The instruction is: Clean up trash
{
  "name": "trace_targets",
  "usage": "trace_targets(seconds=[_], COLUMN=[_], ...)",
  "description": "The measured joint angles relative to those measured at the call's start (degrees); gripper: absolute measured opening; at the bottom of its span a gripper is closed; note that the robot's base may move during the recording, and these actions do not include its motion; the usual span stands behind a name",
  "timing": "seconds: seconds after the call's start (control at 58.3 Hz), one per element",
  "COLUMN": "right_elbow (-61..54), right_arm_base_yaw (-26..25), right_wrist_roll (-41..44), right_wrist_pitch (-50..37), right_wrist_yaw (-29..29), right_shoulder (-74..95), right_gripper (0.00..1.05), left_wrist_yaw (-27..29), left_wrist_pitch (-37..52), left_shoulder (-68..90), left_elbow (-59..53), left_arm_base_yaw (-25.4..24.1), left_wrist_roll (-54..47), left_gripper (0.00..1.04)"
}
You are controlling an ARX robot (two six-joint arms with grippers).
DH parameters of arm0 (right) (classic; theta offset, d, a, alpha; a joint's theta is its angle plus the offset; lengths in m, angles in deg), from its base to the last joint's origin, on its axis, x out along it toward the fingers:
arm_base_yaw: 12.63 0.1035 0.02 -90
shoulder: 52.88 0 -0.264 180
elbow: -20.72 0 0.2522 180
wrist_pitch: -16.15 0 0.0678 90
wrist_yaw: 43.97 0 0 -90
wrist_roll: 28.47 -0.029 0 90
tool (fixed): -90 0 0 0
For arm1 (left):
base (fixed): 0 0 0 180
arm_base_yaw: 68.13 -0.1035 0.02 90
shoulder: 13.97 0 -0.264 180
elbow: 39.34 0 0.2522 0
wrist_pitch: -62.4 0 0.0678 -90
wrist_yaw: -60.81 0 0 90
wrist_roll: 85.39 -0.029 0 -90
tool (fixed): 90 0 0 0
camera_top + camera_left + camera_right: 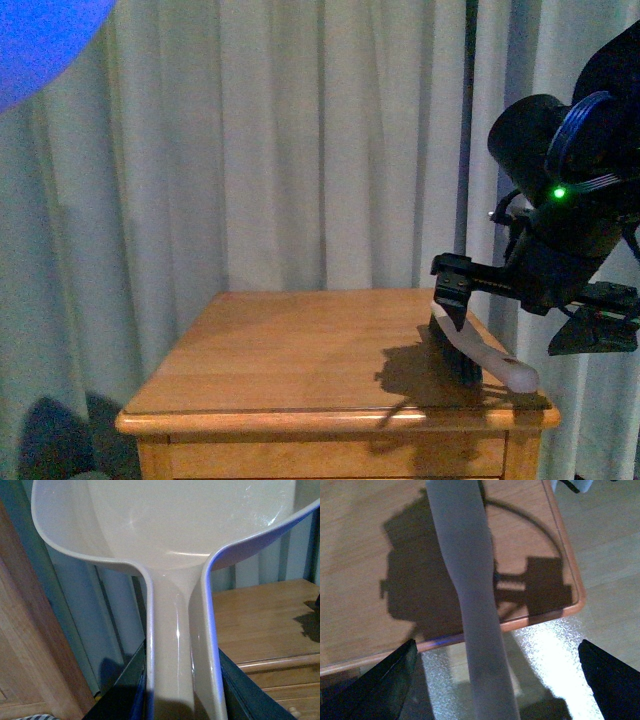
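My right gripper is to grab the brush by its long beige handle [496, 362] next. Its dark bristles then stay free to sweep trash.
My left gripper [182, 690] is shut on the handle of the beige dustpan [170, 525], with a dark jaw on each side; the pan fills the left wrist view and looks empty. My right gripper [525, 335] is open just above the right front corner of the wooden table [280, 350]. A brush with a long whitish handle [500, 368] and a dark head lies there. In the right wrist view the handle [470, 580] runs between the open jaws of the gripper [497, 680] without touching them. The trash is out of view.
Pale curtains [300, 140] hang behind the table. A blurred blue shape [40, 40] fills the front view's top left corner. The table's corner edge [570, 605] and the light floor [605, 540] show below the right gripper. Wooden furniture [260, 615] lies beyond the dustpan.
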State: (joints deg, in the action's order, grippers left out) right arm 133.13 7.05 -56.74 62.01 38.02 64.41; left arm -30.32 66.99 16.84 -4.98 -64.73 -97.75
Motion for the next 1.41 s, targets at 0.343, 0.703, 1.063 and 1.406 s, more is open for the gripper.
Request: trace_targets(seconds=[0.343,0.703,1.063,1.406], right_elbow=[3.26,2.64,1.79,-12.90], right_arm_base_yaw=[1.46,1.60,1.36,1.05], right_wrist_roll=[-0.87,-1.09,-0.37,10.51], right_wrist_pitch=[1.36,1.27,-0.20,-17.84], right_wrist_yaw=[-0.55,-1.44,-1.86,-8.35], right_shoulder=[5.05,5.60,5.60,-6.95], right_gripper=[0.97,0.54,0.19,0.19], left_wrist_yaw=[0.00,0.02,0.02,0.02], left_wrist_pitch=[0.00,0.00,0.00,0.00], left_shoulder=[0.00,0.00,0.00,0.00], left_elbow=[0.00,0.00,0.00,0.00], left_arm_base_yaw=[-0.02,-0.02,-0.02,-0.02], left_wrist_roll=[0.00,0.00,0.00,0.00], left_gripper=[0.28,0.28,0.28,0.28])
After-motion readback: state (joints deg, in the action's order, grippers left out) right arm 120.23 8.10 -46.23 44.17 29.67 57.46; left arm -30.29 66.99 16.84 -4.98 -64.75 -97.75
